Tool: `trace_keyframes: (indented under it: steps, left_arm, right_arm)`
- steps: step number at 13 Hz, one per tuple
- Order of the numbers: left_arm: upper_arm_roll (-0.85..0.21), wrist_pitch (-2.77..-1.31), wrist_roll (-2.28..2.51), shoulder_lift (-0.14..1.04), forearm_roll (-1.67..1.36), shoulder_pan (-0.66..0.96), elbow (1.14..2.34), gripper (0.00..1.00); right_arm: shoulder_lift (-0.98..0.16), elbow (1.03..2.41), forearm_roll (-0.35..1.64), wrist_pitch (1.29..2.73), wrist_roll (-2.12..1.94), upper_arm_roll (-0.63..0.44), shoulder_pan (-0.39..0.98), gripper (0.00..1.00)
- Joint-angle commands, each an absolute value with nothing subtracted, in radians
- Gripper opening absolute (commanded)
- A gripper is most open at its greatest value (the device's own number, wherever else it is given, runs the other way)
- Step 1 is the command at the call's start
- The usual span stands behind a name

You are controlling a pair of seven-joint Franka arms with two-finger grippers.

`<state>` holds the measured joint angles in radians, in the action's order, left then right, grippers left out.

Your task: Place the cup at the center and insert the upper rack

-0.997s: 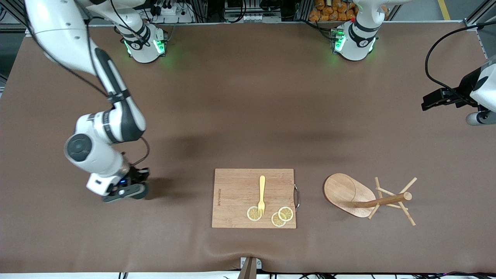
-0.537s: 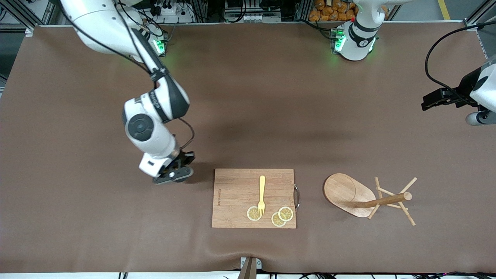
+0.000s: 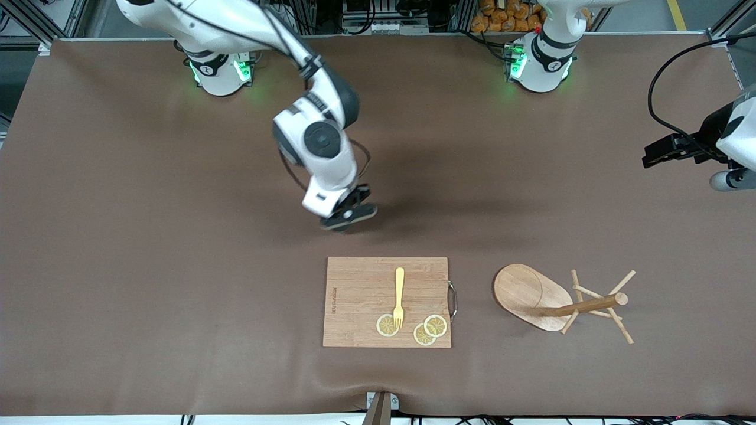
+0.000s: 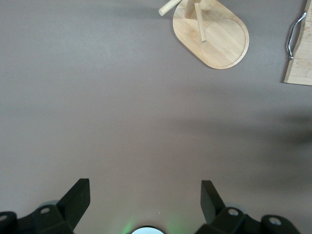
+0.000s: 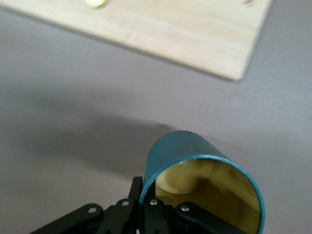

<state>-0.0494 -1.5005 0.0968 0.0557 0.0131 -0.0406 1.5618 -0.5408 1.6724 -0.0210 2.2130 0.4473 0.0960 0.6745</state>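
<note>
My right gripper is holding the cup (image 5: 180, 151) and should keep holding it until it stands at center, so it needs to move about 14 cm to my left and back, away from the cutting board, and lower about 5 cm before it lets go. The cup's lower edge is above the table beside the cutting board.
My right gripper (image 3: 349, 216) hangs over the bare mat near the table's middle, above a spot just farther from the front camera than the cutting board. In the right wrist view it (image 5: 146, 195) is shut on the rim of the dark teal cup (image 5: 180, 151), whose yellowish inside faces the camera. The hand hides the cup in the front view. The upper rack (image 3: 582, 307), a wooden mug tree, stands upright toward the left arm's end, beside the board; its oval base shows in the left wrist view (image 4: 214, 36). My left gripper (image 3: 652, 154) (image 4: 146, 190) waits open and empty, high over that end.
A rectangular wooden cutting board (image 3: 360, 295) lies near the front edge with a yellow fork (image 3: 399, 295) and lemon slices (image 3: 425, 330) on it. Its corner shows in the right wrist view (image 5: 170, 29) and its metal handle in the left wrist view (image 4: 292, 29).
My right arm has swung with the cup from the right arm's end of the table toward the middle and away from the front edge. The left arm has not moved.
</note>
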Motion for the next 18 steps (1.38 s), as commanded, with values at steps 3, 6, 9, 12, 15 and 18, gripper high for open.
trace_keyframes:
  steps: [3,6,9,12,15,18]
  left_arm:
    - [-0.054,-1.483,0.092,0.060,0.011,-0.048,1.551,1.00]
    - [-0.054,-1.485,0.097,0.060,0.012,-0.048,1.549,1.00]
    - [-0.055,-1.485,0.103,0.060,0.011,-0.046,1.549,1.00]
    - [-0.055,-1.485,0.104,0.060,0.009,-0.046,1.549,1.00]
    - [-0.055,-1.485,0.109,0.060,0.009,-0.045,1.549,1.00]
    - [-0.055,-1.485,0.107,0.070,0.008,-0.040,1.548,1.00]
  right_arm:
    - [-0.555,1.677,-0.021,2.213,0.466,0.087,0.811,0.00]
    - [-0.577,1.677,-0.023,2.221,0.449,0.087,0.857,0.00]
    - [-0.592,1.677,-0.023,2.227,0.355,0.087,0.879,0.00]
    - [-0.606,1.677,-0.026,2.233,0.324,0.089,0.885,0.00]
    - [-0.623,1.678,-0.028,2.273,0.318,0.089,0.890,0.00]
    - [-0.624,1.675,-0.028,2.273,0.319,0.089,0.899,0.00]
